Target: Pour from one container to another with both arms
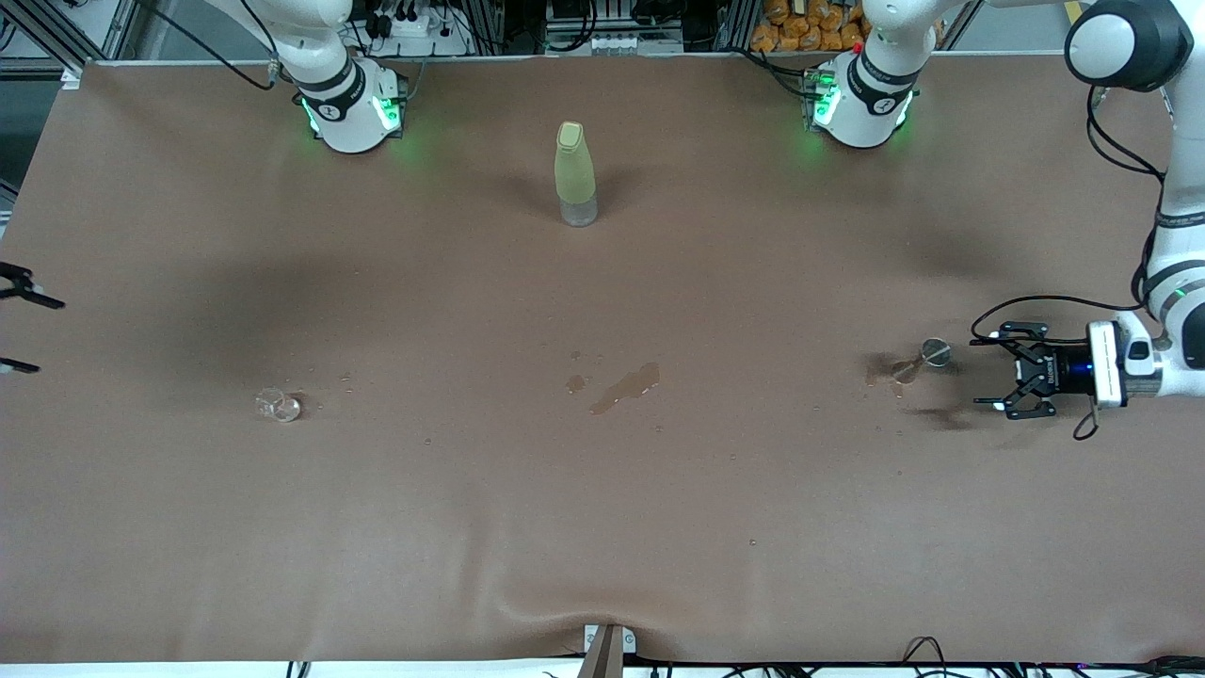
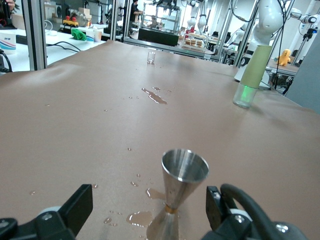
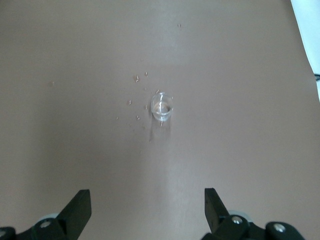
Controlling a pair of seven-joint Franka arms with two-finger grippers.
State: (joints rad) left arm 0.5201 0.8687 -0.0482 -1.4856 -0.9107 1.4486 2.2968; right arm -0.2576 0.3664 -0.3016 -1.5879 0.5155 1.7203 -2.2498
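Note:
Next, my left gripper grabs the narrow middle of the steel measure to steady it for pouring.
The squat clear cup stands upright toward the right arm's end of the table, with droplets around it. My right gripper is open and holds nothing, well apart from the cup at the table's edge. The small stemmed vessel shows as a steel hourglass-shaped measure with a brownish waist. It stands upright toward the left arm's end. My left gripper is open and level with it, close beside it, with the fingers not touching it.
A tall yellow-green bottle stands mid-table near the arms' bases. A brown puddle lies on the table's middle. More wet patches surround the measure's foot. The brown cover is rucked at the front edge.

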